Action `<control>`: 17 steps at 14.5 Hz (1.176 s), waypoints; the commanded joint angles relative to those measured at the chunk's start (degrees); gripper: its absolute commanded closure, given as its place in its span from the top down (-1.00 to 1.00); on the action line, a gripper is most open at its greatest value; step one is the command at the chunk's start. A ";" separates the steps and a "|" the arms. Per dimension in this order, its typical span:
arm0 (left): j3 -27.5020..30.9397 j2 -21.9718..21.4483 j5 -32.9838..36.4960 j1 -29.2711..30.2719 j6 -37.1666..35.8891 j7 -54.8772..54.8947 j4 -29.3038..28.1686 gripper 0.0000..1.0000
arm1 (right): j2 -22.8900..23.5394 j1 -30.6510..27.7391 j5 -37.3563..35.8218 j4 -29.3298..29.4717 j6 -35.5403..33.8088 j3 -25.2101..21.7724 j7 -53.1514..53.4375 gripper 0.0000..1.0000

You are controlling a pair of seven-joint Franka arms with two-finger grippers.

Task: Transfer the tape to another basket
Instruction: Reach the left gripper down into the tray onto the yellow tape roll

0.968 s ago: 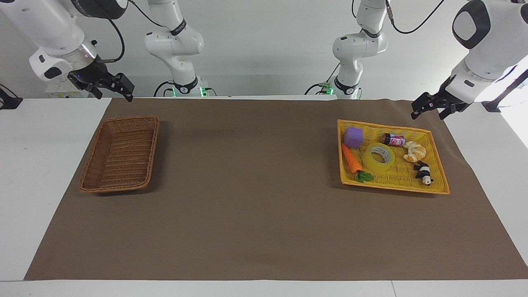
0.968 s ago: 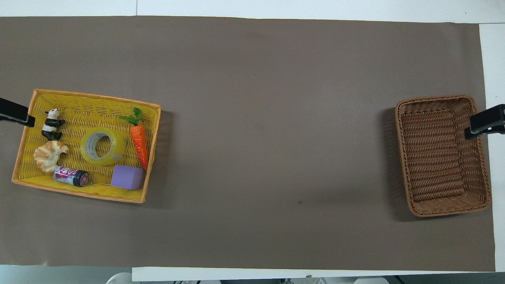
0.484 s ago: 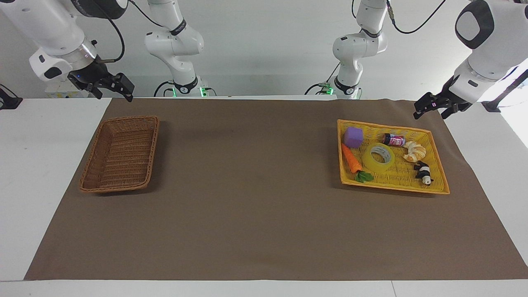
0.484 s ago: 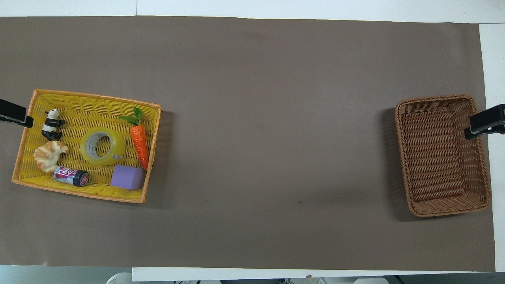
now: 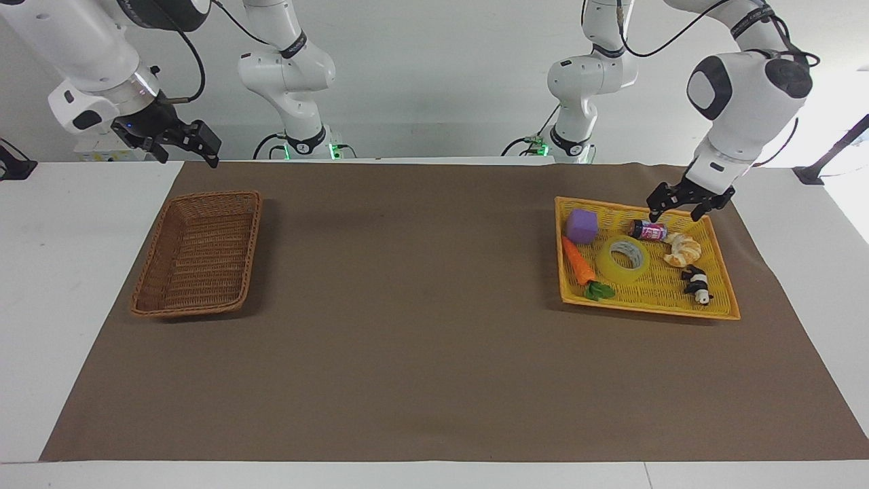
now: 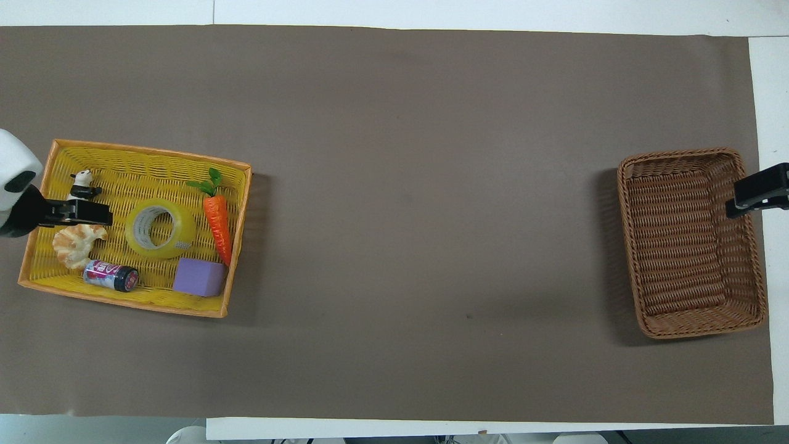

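Observation:
My left gripper grabs the tape by its narrow ring side [image 6: 135, 226] next, since the tape lies flat and wide around an open hole [image 6: 161, 229].
The tape [image 5: 623, 259], a yellow translucent roll, lies flat in the middle of the yellow mesh basket [image 5: 645, 309]; it also shows in the overhead view [image 6: 160, 229]. The brown wicker basket [image 5: 252, 231] stands empty at the right arm's end of the table, seen also from overhead [image 6: 690, 154]. My left gripper [image 5: 673, 216] is open and empty, raised over the yellow basket's outer end, above the panda and croissant and apart from the tape. In the overhead view it [image 6: 92, 213] sits beside the tape. My right gripper [image 5: 189, 155] waits open over the table by the wicker basket.
The yellow basket [image 6: 135, 305] also holds a purple cube [image 5: 582, 225], a toy carrot [image 5: 578, 261], a small can [image 5: 648, 230], a croissant [image 5: 681, 249] and a panda figure [image 5: 696, 284]. A brown mat [image 5: 421, 305] covers the table between the baskets.
My left gripper has swung in from the table's end and come over the yellow basket's outer end. The right arm and all objects have not moved.

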 commanded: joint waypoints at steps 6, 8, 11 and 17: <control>0.38 7.13 0.12 -1.67 20.38 -0.16 -8.21 1.00 | -1.45 -0.05 -0.28 -1.64 0.18 0.04 -1.18 1.00; 0.47 8.28 0.12 -1.40 20.74 0.02 -8.39 0.99 | -1.45 -0.05 -0.28 -1.64 0.09 0.04 -1.18 1.00; 0.47 8.89 0.12 -1.05 21.70 1.15 -9.70 0.96 | -1.45 -0.05 -0.28 -1.64 0.09 0.04 -1.18 1.00; 0.56 12.76 0.12 -1.05 25.13 2.66 -10.58 0.23 | -1.45 -0.05 -0.28 -1.64 0.18 0.04 -1.18 1.00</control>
